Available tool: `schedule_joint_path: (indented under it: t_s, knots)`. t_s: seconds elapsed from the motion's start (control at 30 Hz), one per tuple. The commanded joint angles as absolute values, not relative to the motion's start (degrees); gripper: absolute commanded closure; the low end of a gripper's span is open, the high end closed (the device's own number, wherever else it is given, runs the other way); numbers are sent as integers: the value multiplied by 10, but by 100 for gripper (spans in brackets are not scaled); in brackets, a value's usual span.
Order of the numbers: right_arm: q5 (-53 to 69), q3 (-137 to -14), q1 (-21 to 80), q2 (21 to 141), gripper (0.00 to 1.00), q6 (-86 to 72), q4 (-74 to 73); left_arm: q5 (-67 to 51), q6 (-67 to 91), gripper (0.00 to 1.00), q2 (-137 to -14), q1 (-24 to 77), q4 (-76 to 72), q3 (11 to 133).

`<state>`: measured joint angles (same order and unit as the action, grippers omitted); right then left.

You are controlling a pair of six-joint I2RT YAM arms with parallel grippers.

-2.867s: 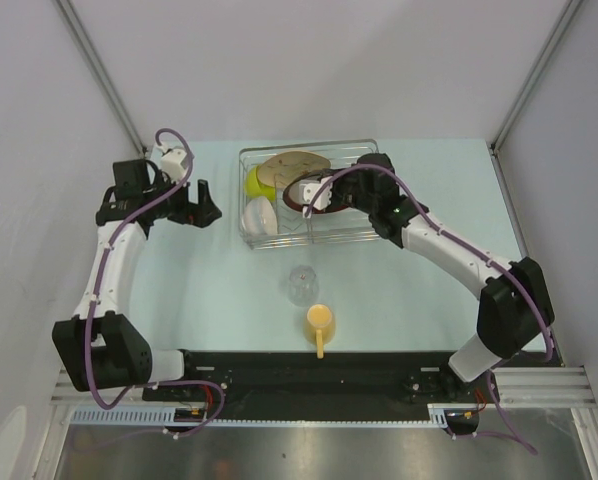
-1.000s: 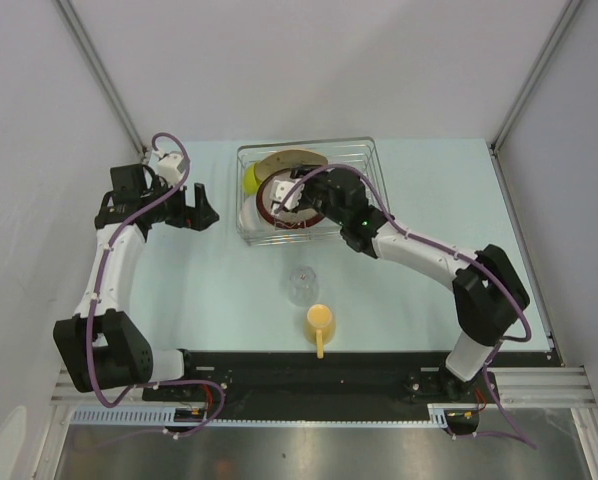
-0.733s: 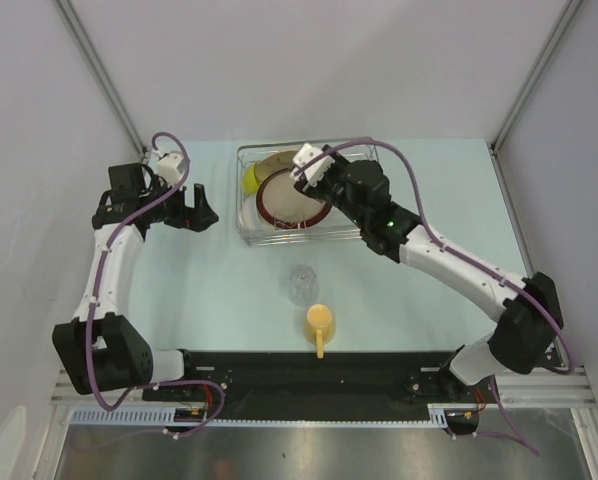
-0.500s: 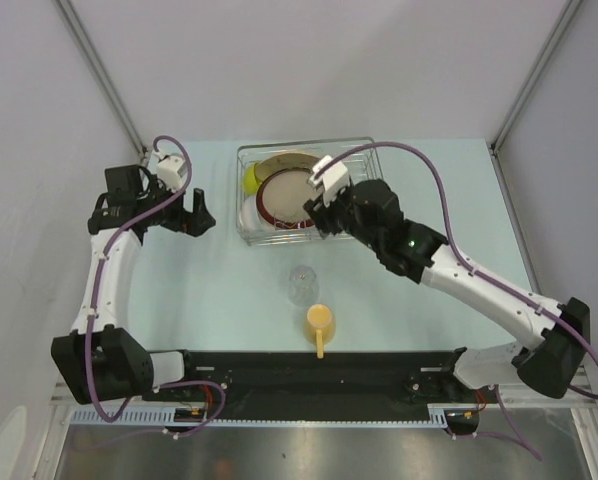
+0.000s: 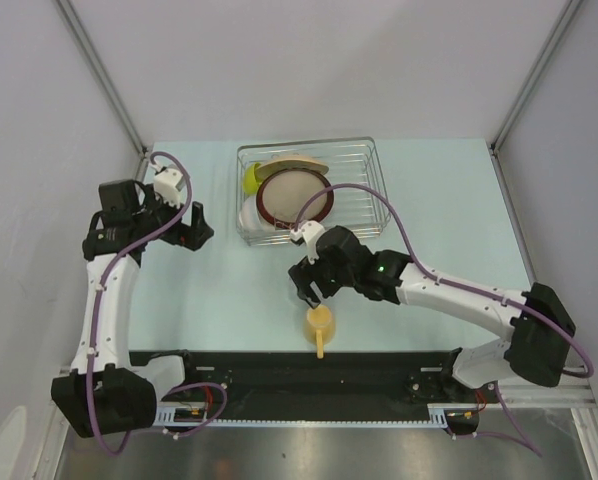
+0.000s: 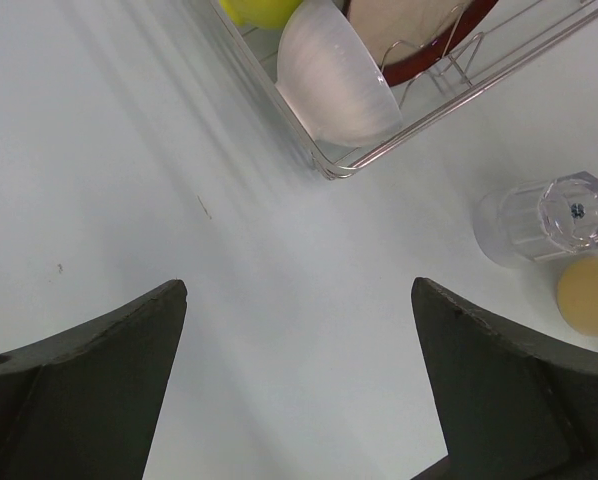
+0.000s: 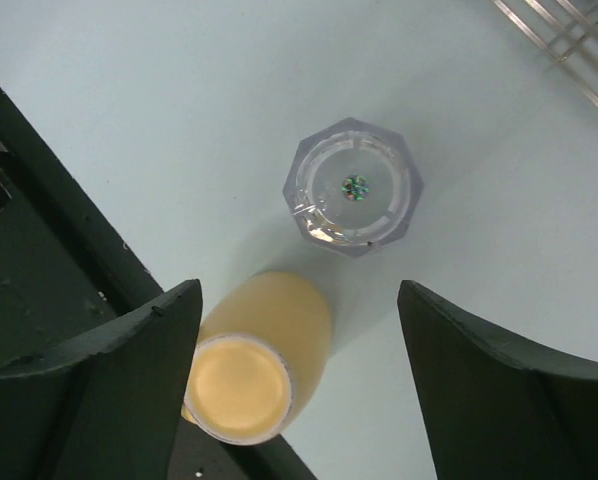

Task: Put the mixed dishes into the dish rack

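My right gripper grabs the upside-down clear glass from above across its upturned base (image 7: pixel 353 188) next, to set it with its opening down in the dish rack.
The dish rack (image 5: pixel 365 176) stands at the back of the table. In it the large plate (image 5: pixel 294 198) with the red-brown rim stands on edge, with the lime-green bowl (image 5: pixel 251 179) and white bowl (image 5: pixel 247 214) at its left end. My right gripper (image 5: pixel 309 291) hangs open above the clear glass (image 7: pixel 354 190), which stands upside down, and above the yellow mug (image 7: pixel 254 365) just nearer. Its fingers hold nothing. My left gripper (image 5: pixel 193 226) is open and empty over bare table left of the rack. Its view shows the white bowl (image 6: pixel 337 75) and the glass (image 6: pixel 549 218).
A tan flat piece (image 5: pixel 297 163) stands behind the plate in the rack. The black mounting rail (image 5: pixel 279 365) runs along the near edge, right beside the mug (image 5: pixel 320 322). Grey walls close in the pale blue table (image 5: pixel 199 300) on both sides.
My right gripper let go of the plate in the rack, pulled back toward the near edge and opened wider over the glass and mug. The left arm shifted only slightly.
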<state>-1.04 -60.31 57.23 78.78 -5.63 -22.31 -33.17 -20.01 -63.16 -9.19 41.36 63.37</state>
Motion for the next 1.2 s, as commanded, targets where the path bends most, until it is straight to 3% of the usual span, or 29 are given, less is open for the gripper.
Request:
schedule_joint_path:
  t_s: [0.0,0.1,0.4,0.53,1.17]
  knots:
    - [29,-602,574,820,14,-96,-190,-332,-208,0,-607,-98,416,627]
    - [38,-603,575,843,7,-108,-168,-328,-213,0,-605,-98,414,625]
    - [-25,-619,574,869,7,-95,-158,-333,-212,0,-613,-98,410,624]
    - [-80,-621,574,896,0,-74,-151,-336,-209,0,-612,-98,407,621]
    - [-98,-615,584,962,2,-82,-69,-331,-213,0,-611,-98,410,626]
